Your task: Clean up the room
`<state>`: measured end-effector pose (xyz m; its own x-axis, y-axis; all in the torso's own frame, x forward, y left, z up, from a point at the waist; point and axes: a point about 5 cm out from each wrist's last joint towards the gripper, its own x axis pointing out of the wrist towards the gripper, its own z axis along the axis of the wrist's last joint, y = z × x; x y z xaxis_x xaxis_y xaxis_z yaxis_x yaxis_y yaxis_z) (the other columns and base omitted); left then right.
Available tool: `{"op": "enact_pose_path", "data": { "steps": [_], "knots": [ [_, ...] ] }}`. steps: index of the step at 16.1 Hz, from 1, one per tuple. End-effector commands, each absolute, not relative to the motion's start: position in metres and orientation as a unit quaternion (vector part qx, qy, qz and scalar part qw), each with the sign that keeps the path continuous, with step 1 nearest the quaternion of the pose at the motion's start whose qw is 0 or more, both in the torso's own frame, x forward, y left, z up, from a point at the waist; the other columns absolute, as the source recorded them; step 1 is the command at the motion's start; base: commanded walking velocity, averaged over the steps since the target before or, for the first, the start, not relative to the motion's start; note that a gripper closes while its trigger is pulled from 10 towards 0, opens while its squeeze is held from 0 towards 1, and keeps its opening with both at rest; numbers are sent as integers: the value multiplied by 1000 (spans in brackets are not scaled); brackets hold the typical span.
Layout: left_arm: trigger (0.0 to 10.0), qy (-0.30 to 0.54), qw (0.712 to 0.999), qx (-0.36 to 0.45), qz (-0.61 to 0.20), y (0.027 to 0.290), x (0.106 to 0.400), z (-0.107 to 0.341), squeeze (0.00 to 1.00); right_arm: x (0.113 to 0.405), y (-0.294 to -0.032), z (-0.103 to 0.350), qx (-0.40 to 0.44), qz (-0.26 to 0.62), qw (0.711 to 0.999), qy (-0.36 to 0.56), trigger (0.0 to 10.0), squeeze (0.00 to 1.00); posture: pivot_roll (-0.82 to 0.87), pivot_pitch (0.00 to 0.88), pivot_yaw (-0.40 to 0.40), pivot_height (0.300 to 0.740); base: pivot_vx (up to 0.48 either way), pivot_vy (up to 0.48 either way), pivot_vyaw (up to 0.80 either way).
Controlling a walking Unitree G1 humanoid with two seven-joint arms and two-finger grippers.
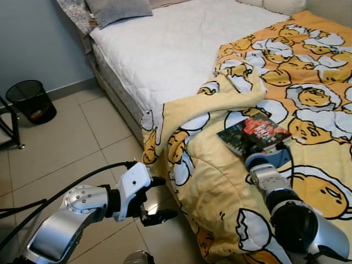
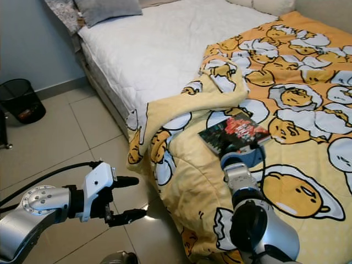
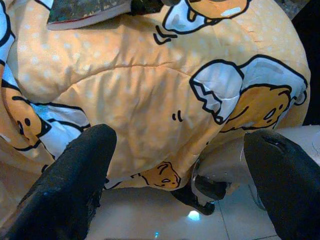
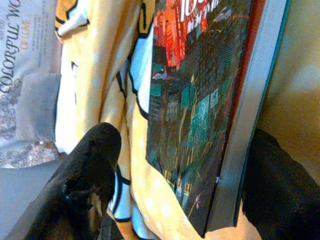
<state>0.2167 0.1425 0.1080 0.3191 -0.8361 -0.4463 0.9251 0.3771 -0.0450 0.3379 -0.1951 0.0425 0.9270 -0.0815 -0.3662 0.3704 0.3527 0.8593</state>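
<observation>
The book's cover is too wide for my fingers to span. My right gripper should therefore grab the book by its long page edge (image 1: 271, 147) (image 4: 243, 135) next, which is thin enough for the fingers.
A dark book (image 1: 254, 133) with a red and green cover lies flat on the yellow egg-print blanket (image 1: 308, 93), near the blanket's folded-back edge. My right gripper (image 4: 185, 150) reaches over the bed and stands open, one finger on each side of the book's (image 4: 200, 110) near corner; the left finger (image 4: 92, 165) is in the air above the book, a gap away from the cover. My left gripper (image 1: 162, 199) is open and holds nothing, hovering over the tiled floor beside the blanket (image 3: 150, 100) where it hangs off the bed.
White mattress (image 1: 176, 44) with a grey pillow (image 1: 118, 9) at its head. A black mesh bin (image 1: 31, 100) stands by the blue wall. A black rack leg (image 1: 11, 126) is at the far left. Beige floor tiles (image 1: 71, 143) lie between.
</observation>
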Motion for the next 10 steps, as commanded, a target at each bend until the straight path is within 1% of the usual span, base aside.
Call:
{"op": "enact_pose_path", "data": {
  "steps": [1,10],
  "knots": [
    [10000,199,802,114,-552,140,216,110,239,342,-198,50,559,-135,810,110,0,0,88,73,39,740,0,0,0],
    [10000,198,800,114,-554,138,216,110,239,337,-197,42,541,-138,820,129,0,0,91,72,43,740,0,0,0]
  ]
}}
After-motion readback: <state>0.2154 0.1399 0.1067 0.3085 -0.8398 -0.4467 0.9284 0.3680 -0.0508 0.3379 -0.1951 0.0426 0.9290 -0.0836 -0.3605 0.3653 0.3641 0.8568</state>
